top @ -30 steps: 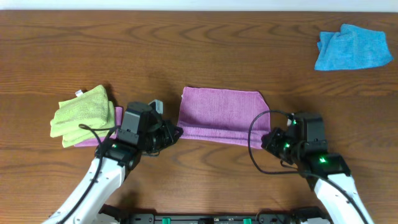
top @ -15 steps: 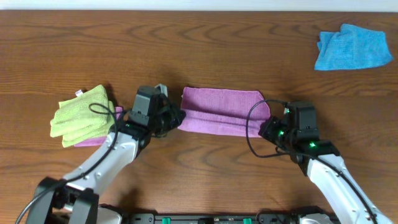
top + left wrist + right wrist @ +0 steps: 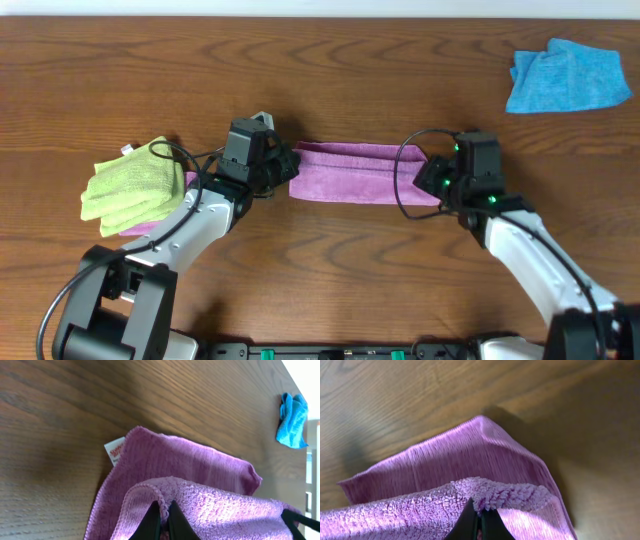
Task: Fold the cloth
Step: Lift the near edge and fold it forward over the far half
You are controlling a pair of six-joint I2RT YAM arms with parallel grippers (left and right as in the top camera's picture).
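The far edge's lower layer shows bare and the cloth's corner would end short, so my right gripper now moves it to the cloth's far edge before releasing.
The purple cloth (image 3: 355,172) lies mid-table as a narrow band, its near edge lifted over toward the far edge. My left gripper (image 3: 292,170) is shut on the cloth's left near corner, and my right gripper (image 3: 428,178) is shut on the right near corner. In the left wrist view the gripper (image 3: 164,510) pinches the hemmed edge of the cloth (image 3: 200,470), with the white tag (image 3: 116,451) on the lower layer beyond. Seen from the right wrist, the gripper (image 3: 479,512) pinches the fluffy upper layer over the flat lower layer of the cloth (image 3: 460,460).
A lime-green cloth (image 3: 132,183) lies crumpled at the left, on top of another purple piece (image 3: 150,225). A bright blue cloth (image 3: 566,76) sits at the far right corner, and also shows in the left wrist view (image 3: 292,420).
Both grippers have carried the cloth's near edge away from me toward its far edge. The cloth's visible shape has narrowed from a wide rectangle to a thin band.
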